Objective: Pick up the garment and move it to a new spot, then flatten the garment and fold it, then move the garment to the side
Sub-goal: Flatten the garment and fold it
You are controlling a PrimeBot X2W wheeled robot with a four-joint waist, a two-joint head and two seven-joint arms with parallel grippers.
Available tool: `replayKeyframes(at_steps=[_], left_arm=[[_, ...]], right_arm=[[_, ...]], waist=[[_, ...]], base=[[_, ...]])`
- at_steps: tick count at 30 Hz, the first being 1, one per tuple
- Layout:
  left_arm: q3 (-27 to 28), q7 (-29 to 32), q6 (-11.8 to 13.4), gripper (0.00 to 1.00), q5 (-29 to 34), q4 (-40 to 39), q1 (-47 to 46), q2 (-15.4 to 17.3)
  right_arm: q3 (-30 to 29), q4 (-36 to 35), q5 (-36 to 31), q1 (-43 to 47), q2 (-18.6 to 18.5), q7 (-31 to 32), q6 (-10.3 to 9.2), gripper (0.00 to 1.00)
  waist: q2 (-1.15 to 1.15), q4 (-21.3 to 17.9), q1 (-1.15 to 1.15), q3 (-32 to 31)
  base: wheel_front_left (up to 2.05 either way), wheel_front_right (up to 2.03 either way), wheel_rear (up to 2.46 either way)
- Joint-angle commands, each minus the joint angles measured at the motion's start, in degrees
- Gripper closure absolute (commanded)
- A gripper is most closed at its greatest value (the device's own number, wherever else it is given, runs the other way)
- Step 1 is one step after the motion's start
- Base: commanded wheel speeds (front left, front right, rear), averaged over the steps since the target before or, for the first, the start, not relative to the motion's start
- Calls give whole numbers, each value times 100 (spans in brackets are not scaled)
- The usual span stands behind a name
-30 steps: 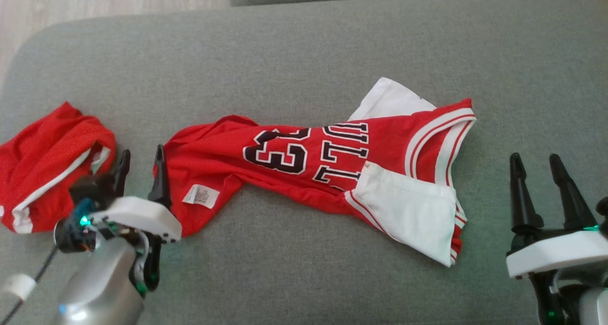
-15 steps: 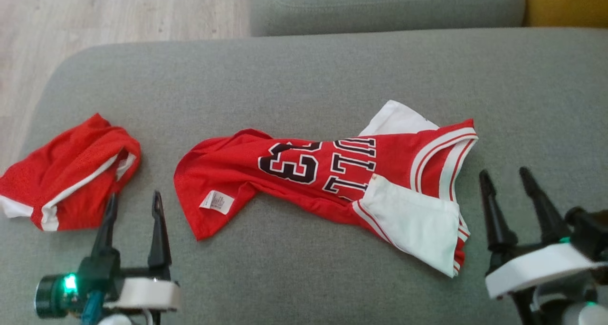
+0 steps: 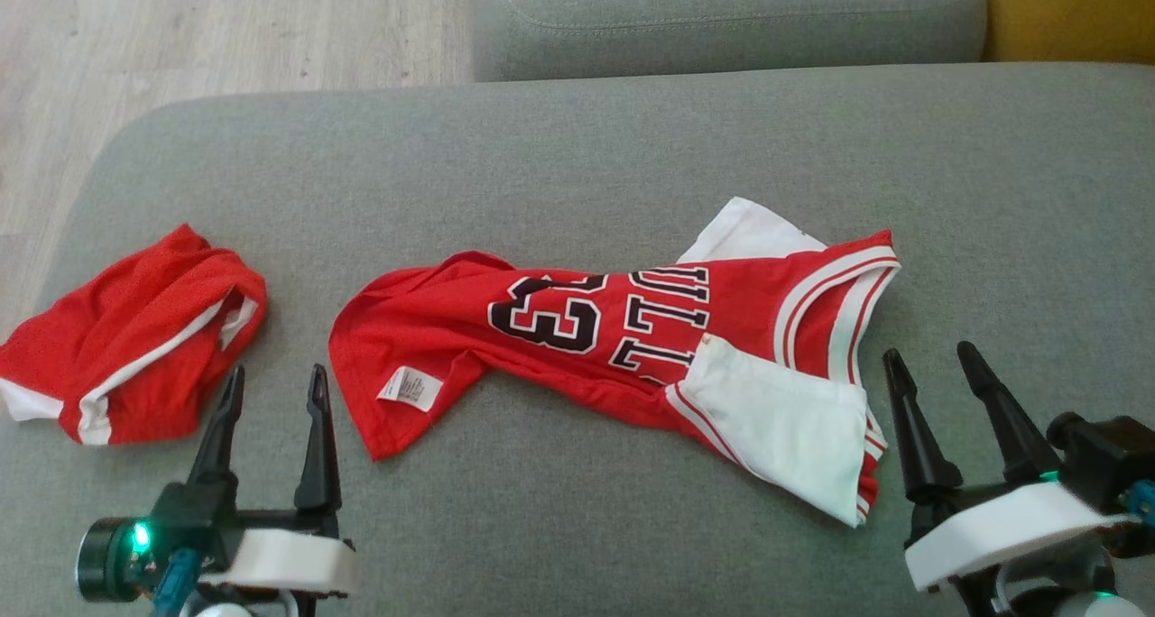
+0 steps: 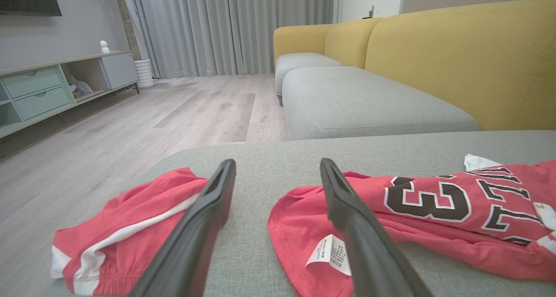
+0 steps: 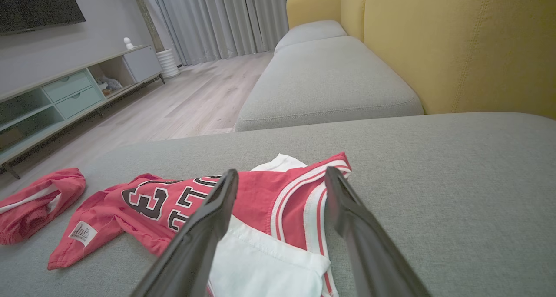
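The red jersey still needs to be flattened and folded. My right gripper should grab it by its white part next.
The garment is a red jersey with white sleeves and a black "23". It lies crumpled and stretched sideways on the grey sofa seat, with a white label showing at its left hem. My left gripper stands open just left of that hem, apart from the cloth. In the left wrist view the left gripper has nothing between its fingers, and the garment lies to its right. My right gripper is open beside the collar end. The right wrist view looks past the right gripper onto the garment.
A pair of red shorts with white trim lies bunched at the seat's left end, close to my left gripper. A second grey seat cushion and a yellow backrest lie beyond. Wooden floor drops off past the left edge.
The head view has shifted, so the camera moved. My left gripper has drawn back from the jersey's left hem and straightened. The jersey lies as before.
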Motion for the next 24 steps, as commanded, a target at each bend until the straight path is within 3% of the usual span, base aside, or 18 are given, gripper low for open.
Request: replayKeyframes(at_steps=[1, 9, 19, 24], left_arm=[[195, -17, 46, 0, -57, -200, -138, 168], [130, 2, -44, 0, -56, -91, -334, 157], [-847, 1013, -1157, 0, -186, 1367, -1400, -237], [-1051, 1559, -1436, 0, -301, 2275, -1744, -343]], right_arm=[[109, -243, 27, -140, -64, 6, 31, 0], [41, -230, 56, -197, -64, -20, 31, 0], [60, -176, 55, -405, -64, 13, 31, 0], [18, -86, 87, -439, -64, 56, 31, 0]], waist=[[0, -1, 0, 9], [0, 38, 0, 137], [0, 56, 0, 546], [0, -31, 0, 660]], base=[[0, 0, 0], [0, 0, 0], [0, 0, 0], [0, 0, 0]])
